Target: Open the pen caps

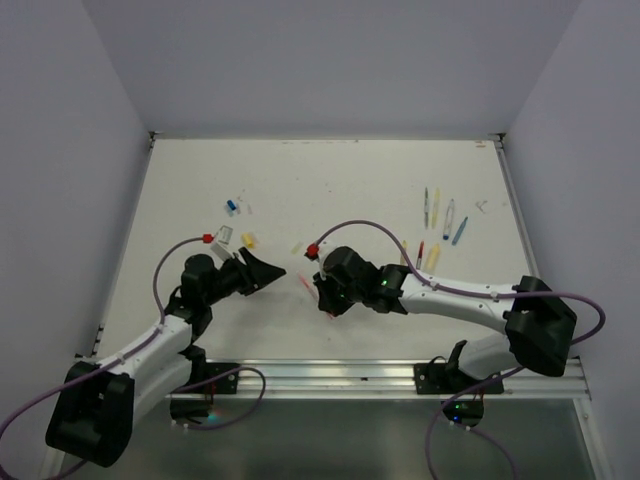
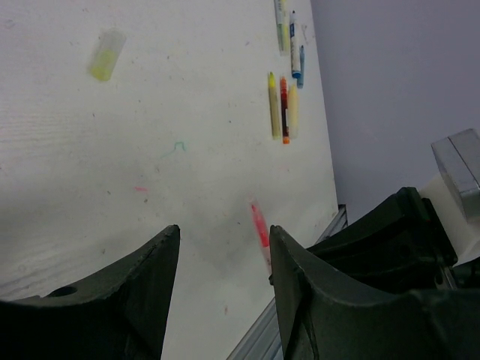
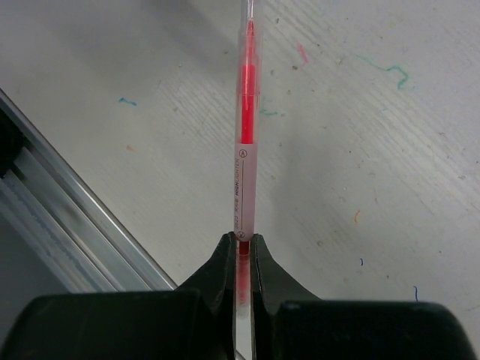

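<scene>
The red-pink pen needs its cap pulled off, so the robot's left gripper should grab it by its clear cap end (image 1: 303, 280) (image 2: 257, 216), opposite the right gripper.
My right gripper (image 3: 244, 244) is shut on a red-pink pen (image 3: 245, 150) and holds it just above the table, its long end pointing away from the jaws. In the top view that gripper (image 1: 319, 291) sits at mid-table with the pen (image 1: 303, 283) sticking out to the left. My left gripper (image 1: 272, 270) is open and empty, a short way left of the pen tip. In the left wrist view the pen (image 2: 259, 225) shows between the open fingers (image 2: 169, 247). Loose caps lie behind: blue (image 1: 232, 207), yellow (image 1: 248, 240), pale yellow (image 1: 296, 246).
Several pens lie at the back right (image 1: 435, 206), with a yellow one (image 1: 432, 258) and a red one (image 1: 420, 250) nearer. They also show in the left wrist view (image 2: 284, 109). A yellow-green cap (image 2: 105, 56) lies alone. The metal rail (image 1: 330, 375) runs along the near edge.
</scene>
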